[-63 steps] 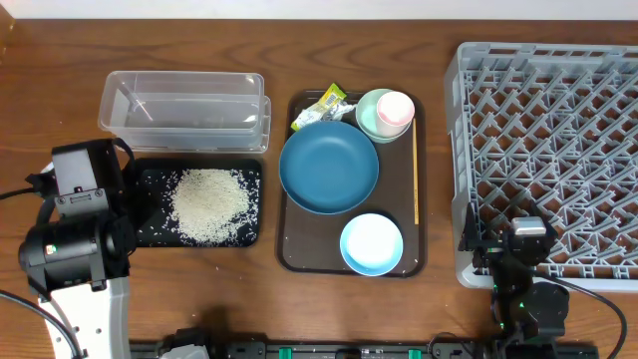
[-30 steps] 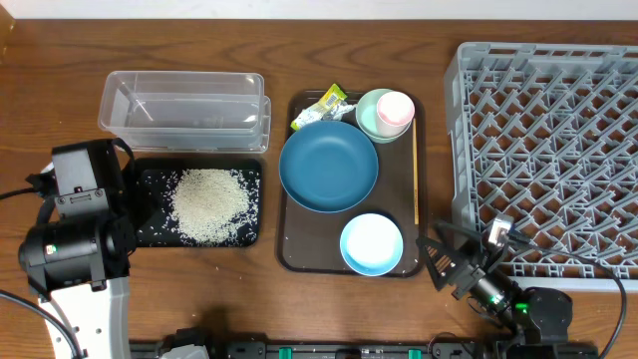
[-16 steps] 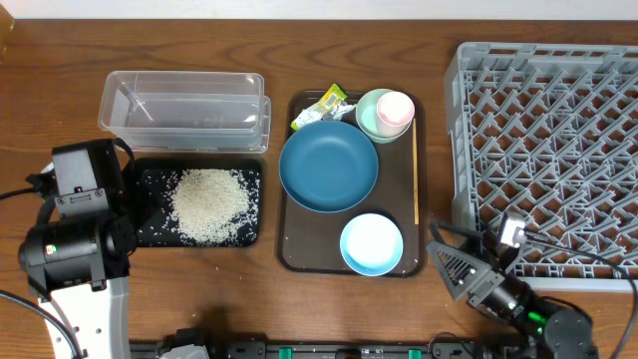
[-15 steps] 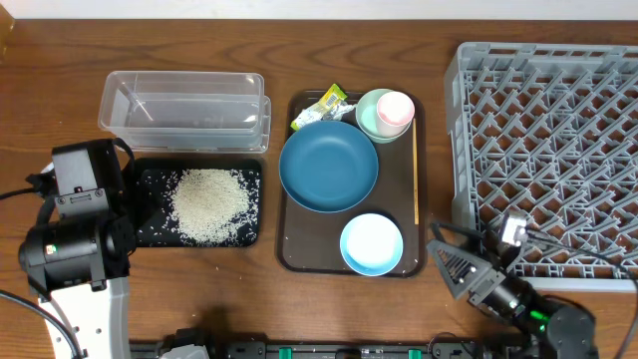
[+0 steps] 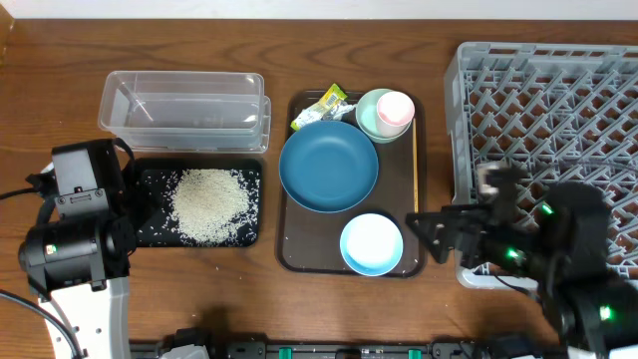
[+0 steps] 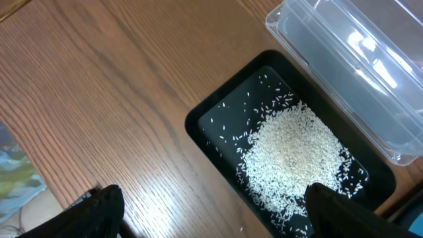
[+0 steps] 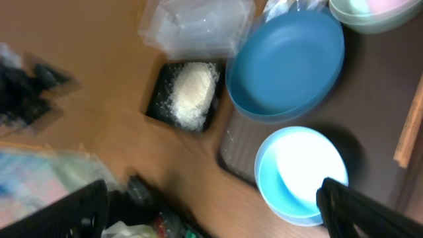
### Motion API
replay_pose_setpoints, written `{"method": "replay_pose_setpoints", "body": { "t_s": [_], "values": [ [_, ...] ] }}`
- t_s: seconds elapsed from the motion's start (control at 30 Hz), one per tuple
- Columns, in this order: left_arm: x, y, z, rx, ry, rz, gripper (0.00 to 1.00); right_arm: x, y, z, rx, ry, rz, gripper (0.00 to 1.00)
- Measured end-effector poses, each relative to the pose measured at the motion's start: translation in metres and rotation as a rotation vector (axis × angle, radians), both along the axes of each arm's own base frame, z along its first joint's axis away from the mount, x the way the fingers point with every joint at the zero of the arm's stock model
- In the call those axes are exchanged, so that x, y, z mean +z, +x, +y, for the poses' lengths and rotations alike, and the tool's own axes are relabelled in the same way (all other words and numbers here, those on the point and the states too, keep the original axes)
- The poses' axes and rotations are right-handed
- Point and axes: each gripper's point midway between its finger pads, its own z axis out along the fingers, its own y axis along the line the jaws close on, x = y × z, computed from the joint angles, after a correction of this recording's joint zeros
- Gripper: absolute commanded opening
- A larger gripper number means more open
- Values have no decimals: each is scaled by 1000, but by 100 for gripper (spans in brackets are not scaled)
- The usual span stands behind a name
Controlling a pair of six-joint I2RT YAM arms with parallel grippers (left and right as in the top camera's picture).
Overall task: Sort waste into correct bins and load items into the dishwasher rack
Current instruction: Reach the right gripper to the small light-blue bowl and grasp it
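Observation:
My right gripper is about to grab the light-blue bowl by its rim, on the side away from the rack, so that it can load the bowl upside-down.
White rice lies heaped in the black tray, in front of the clear tub. The dark-blue plate, light-blue bowl, mint-green bowl with the pink cup in it, the chopstick and the yellow-green wrapper sit on the brown serving tray. My right gripper is open and empty, just right of the light-blue bowl, between it and the rack. My left gripper is open and empty above the table beside the rice.
The right wrist view is blurred and shows the plate, the rice tray and the chopstick. The left wrist view shows the black tray and the clear tub. The left arm base stands at front left.
My right arm has swung left from the rack's front-left corner, and its open gripper now points left at the light-blue bowl. The left arm has not moved.

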Motion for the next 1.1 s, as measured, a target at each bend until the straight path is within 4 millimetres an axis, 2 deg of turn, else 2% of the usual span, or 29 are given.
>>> {"method": "replay_pose_setpoints", "body": {
  "t_s": [0.17,0.37,0.57,0.67,0.77,0.9,1.1],
  "values": [
    [0,0,0,1,0,0,90,-27,-7,40,202,-251,20,99],
    [0,0,0,0,0,0,90,-85,-21,90,384,-482,47,99],
    [0,0,0,1,0,0,90,-139,-23,134,486,-584,67,99],
    [0,0,0,1,0,0,90,-166,-28,139,519,-640,118,99],
    [0,0,0,1,0,0,90,-188,-29,135,507,-698,175,99],
    [0,0,0,0,0,0,90,-210,-24,122,418,-787,242,80],
    [0,0,0,1,0,0,90,-215,-11,115,281,-820,254,68]
  ]
}}
